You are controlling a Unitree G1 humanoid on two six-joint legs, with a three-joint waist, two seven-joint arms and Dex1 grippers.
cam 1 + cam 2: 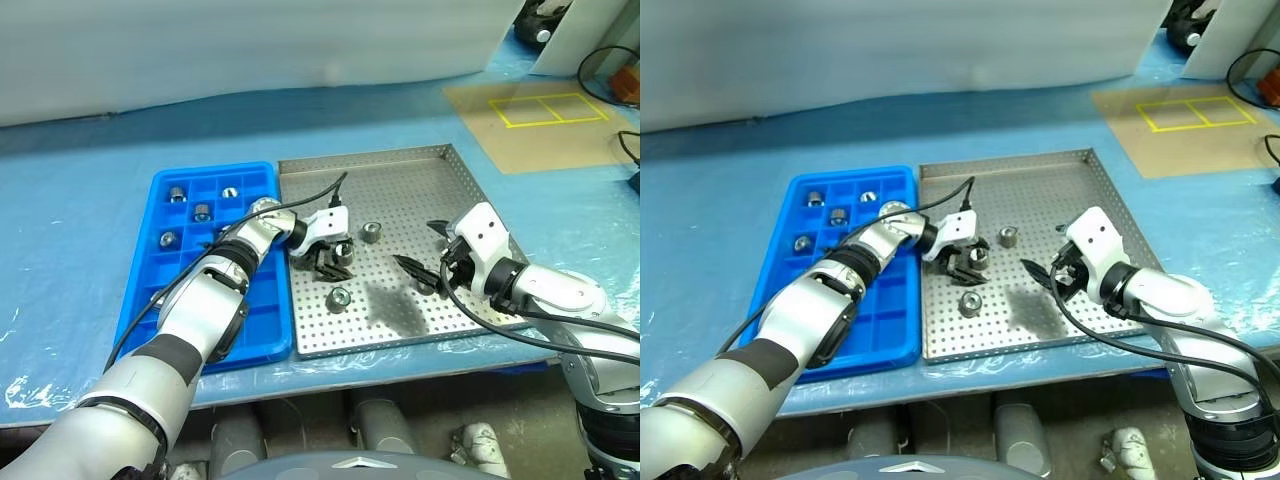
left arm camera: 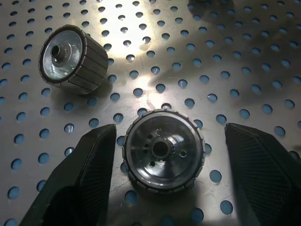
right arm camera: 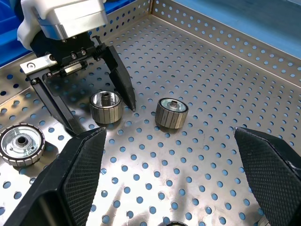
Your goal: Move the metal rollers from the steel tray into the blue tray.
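I should close my left gripper on the metal roller now. My fingers are beside the roller's ribbed rim, so they would hold the roller.
The steel tray (image 1: pixel 400 170) lies at the centre and the blue tray (image 1: pixel 262 330) lies against its left side. My left gripper (image 1: pixel 338 258) hangs low over the steel tray, open. Its fingers (image 2: pixel 89 179) straddle one metal roller (image 2: pixel 163 155) that rests on the perforated floor, with a gap on each side. A second roller (image 1: pixel 371 232) stands just beyond it and a third (image 1: pixel 338 297) sits nearer the front rim. Several rollers (image 1: pixel 201 210) lie in the blue tray's far compartments. My right gripper (image 1: pixel 420 250) is open over the steel tray's right half, holding nothing.
A pale blue sheet covers the table (image 1: pixel 80 200). A brown board with yellow tape squares (image 1: pixel 545 110) lies at the far right. Black cables (image 1: pixel 610 60) run along the right edge. The steel tray's far end is bare.
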